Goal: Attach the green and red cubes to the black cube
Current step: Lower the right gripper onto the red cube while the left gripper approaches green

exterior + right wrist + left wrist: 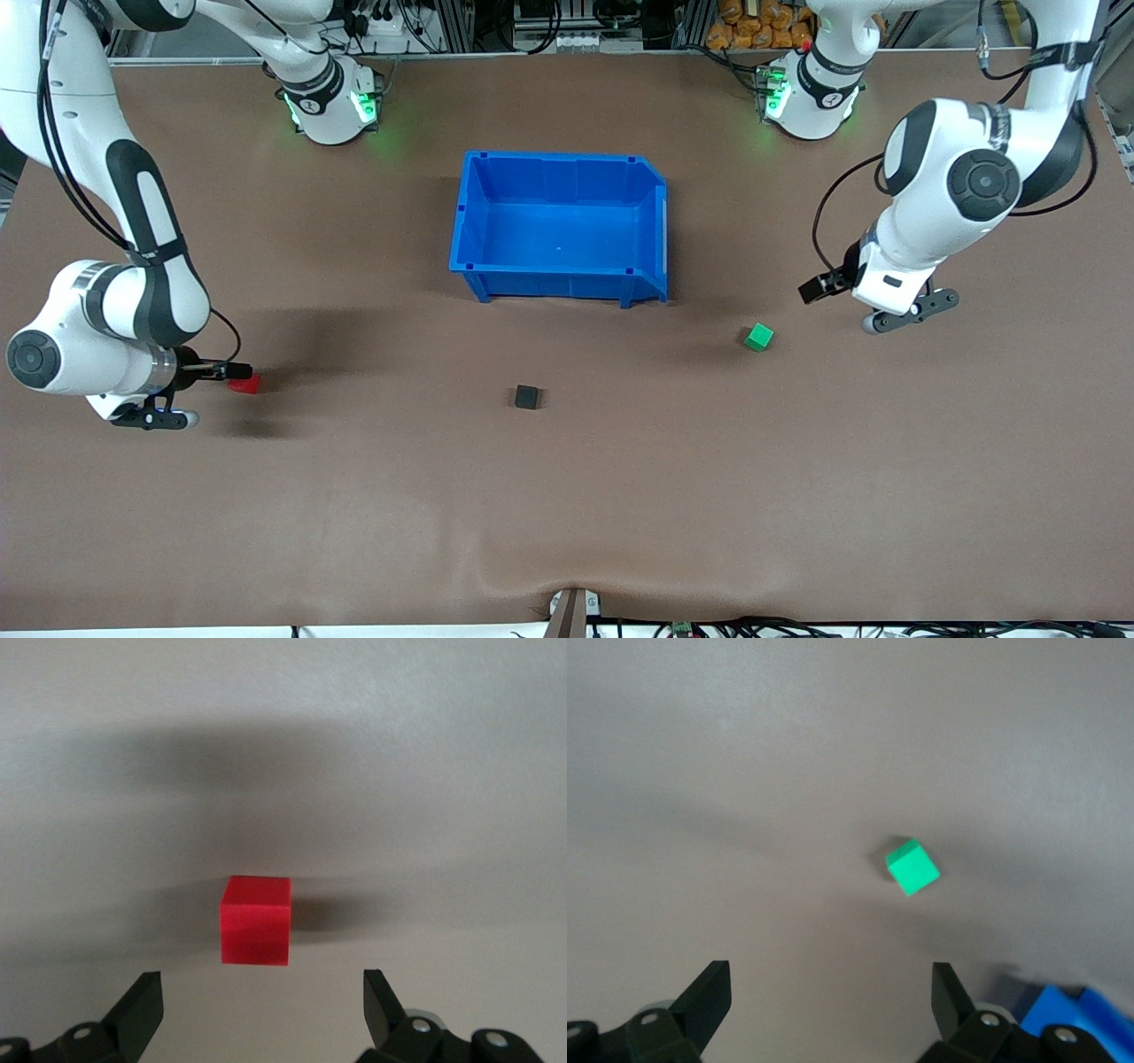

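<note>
My right gripper should lower about 4 cm toward the red cube before it closes on the cube. The cube is ahead of the gripper's fingers, so they would miss it if they closed now.
The red cube (245, 384) lies on the table toward the right arm's end. My right gripper (232, 369) is low beside it and open. In the right wrist view the red cube (256, 920) sits just ahead of the open right gripper (261, 997), not between the fingers. The green cube (758, 337) lies toward the left arm's end. My left gripper (813, 291) hovers beside it, open and empty. The left wrist view shows the green cube (912, 866) well ahead of the open left gripper (830, 992). The black cube (526, 397) lies alone mid-table, nearer the front camera than the bin.
An empty blue bin (558, 266) stands at the middle of the table, farther from the front camera than all three cubes. Its corner shows in the left wrist view (1076, 1019). The table is covered in brown cloth.
</note>
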Controlling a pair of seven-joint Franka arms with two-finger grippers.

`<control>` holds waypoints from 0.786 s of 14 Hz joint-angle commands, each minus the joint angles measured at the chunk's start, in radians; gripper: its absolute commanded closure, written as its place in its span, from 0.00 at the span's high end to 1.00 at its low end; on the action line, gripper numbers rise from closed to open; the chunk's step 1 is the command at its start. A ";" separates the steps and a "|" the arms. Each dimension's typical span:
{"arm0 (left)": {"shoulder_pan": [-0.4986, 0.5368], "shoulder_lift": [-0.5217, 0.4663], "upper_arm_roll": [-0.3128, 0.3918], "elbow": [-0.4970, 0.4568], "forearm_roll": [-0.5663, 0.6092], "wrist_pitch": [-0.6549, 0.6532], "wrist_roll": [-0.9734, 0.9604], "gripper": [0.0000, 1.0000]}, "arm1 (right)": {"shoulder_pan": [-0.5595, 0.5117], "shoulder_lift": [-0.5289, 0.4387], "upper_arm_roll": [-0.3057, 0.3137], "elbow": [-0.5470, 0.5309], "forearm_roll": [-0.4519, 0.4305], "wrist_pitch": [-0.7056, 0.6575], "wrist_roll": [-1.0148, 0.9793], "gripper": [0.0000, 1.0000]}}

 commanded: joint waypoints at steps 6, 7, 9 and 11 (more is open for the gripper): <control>-0.023 0.150 -0.011 0.001 0.024 0.139 -0.351 1.00 | 0.019 0.083 0.008 0.051 -0.028 0.012 0.070 1.00; -0.032 0.164 -0.010 0.001 0.025 0.147 -0.385 1.00 | 0.010 0.089 0.008 0.053 -0.043 0.024 0.064 1.00; -0.042 0.191 -0.010 0.001 0.025 0.164 -0.434 1.00 | 0.008 0.092 0.008 0.051 -0.066 0.042 0.064 1.00; -0.043 0.223 -0.007 0.001 0.025 0.207 -0.517 1.00 | 0.007 0.092 0.010 0.050 -0.066 0.041 0.064 1.00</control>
